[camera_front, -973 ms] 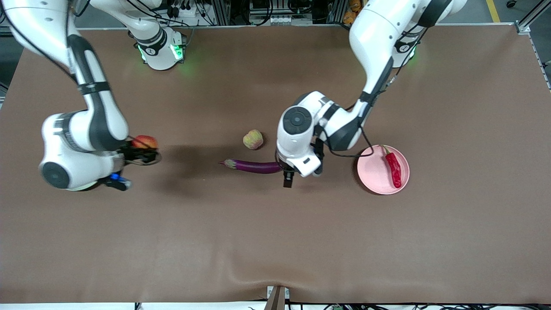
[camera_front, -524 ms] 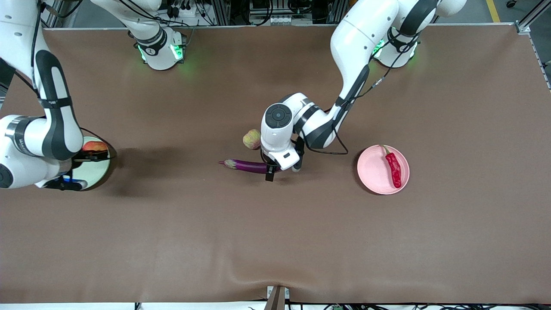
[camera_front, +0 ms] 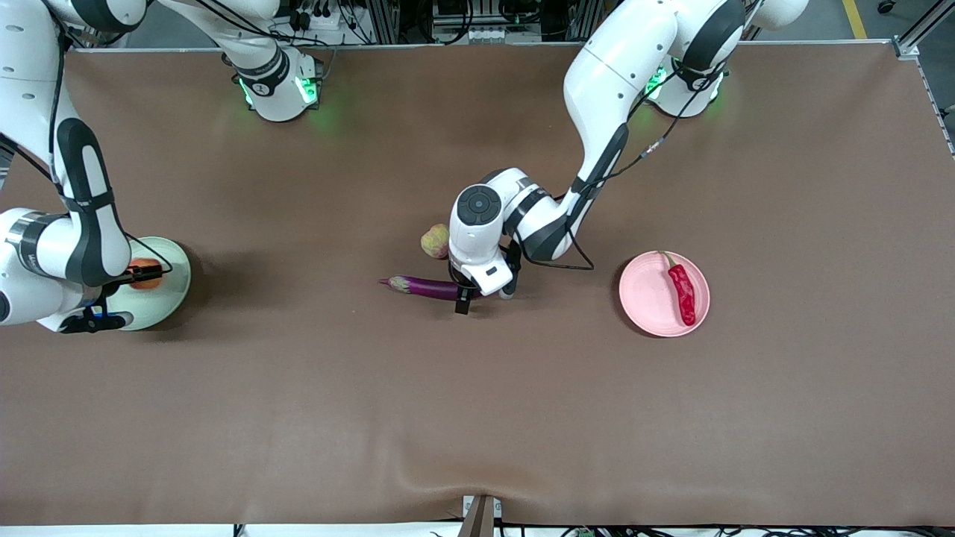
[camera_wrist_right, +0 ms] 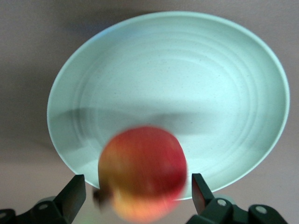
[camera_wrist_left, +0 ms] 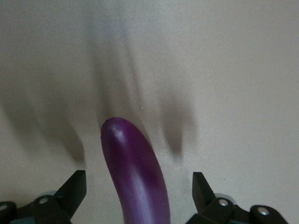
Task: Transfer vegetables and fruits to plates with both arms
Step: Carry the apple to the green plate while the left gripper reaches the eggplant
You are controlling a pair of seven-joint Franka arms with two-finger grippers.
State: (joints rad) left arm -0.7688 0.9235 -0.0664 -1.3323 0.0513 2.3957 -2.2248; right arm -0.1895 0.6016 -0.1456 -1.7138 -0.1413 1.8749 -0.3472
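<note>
The purple eggplant should next be grabbed by its rounded end with my left gripper, so that it can be moved to the pink plate.
The purple eggplant lies mid-table. My left gripper is low over its rounded end, open, with a finger on either side and clear gaps, as the left wrist view shows around the eggplant. My right gripper is over the pale green plate, open. The red-orange fruit is blurred between its spread fingers, over the green plate's rim, touching neither finger. The pale yellow-green fruit sits beside the left wrist, farther from the camera than the eggplant. The red chili lies on the pink plate.
The brown table cover has a raised wrinkle near its front edge. The left arm's forearm reaches over the table between its base and the eggplant. The right arm's elbow is up over the table's back left corner, its wrist by the green plate.
The right gripper carried the red-orange fruit toward its end of the table to over the green plate and opened. The left gripper moved along the eggplant toward its stem and came lower.
</note>
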